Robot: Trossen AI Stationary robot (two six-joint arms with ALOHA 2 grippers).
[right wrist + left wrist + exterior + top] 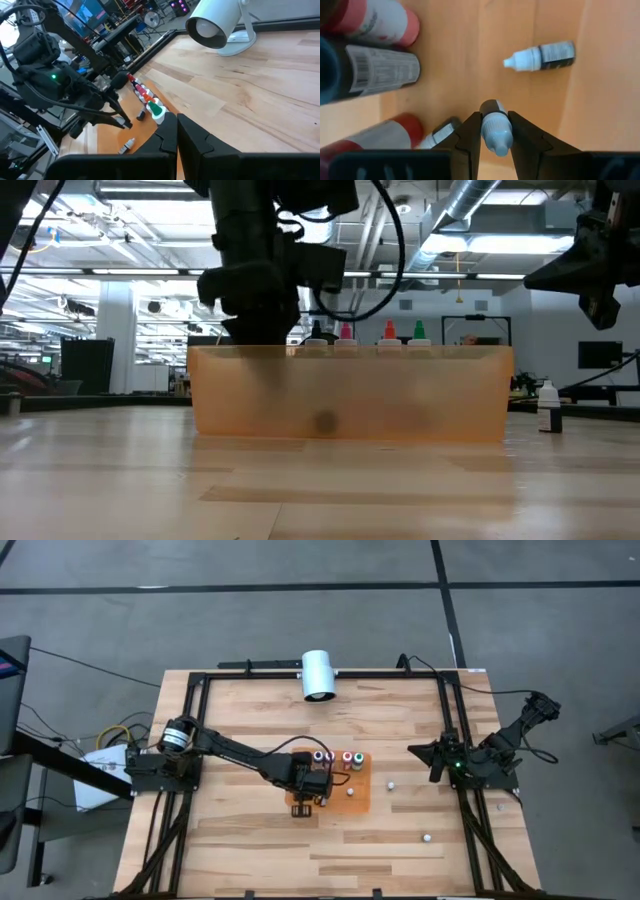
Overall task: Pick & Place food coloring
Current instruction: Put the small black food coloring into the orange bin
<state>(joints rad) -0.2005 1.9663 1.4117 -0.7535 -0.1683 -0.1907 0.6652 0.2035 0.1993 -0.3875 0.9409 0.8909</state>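
The small bottle (496, 127) hangs inside the orange tray's sides, so it is now time for my left gripper to open.
An orange tray (360, 795) lies mid-table. Several small food coloring bottles (338, 756) stand along its far side, their red, pink and green tops (390, 332) showing over its wall. Two more bottles (540, 56) lie on their sides on the tray floor. My left gripper (494, 116) reaches steeply down into the tray (308, 790) and is shut on a small bottle with a pale grey-blue cap (496, 132). My right gripper (176, 131) waits shut at the table's right edge (432, 758). My left gripper pinches the small bottle between its two fingers (470, 131), one on each side, at the cap end (492, 122). The fingers come from above, pointing steeply down. The bottle stands cap up in the hold, its dark body (490, 106) pointing down at the tray floor; whether its base touches the floor, I cannot tell.
A large white cylinder (319, 674) stands at the table's far edge. Two small white bottles (391, 783) (427, 837) rest on the bare wood right of the tray. A black frame (200, 690) rims the table.
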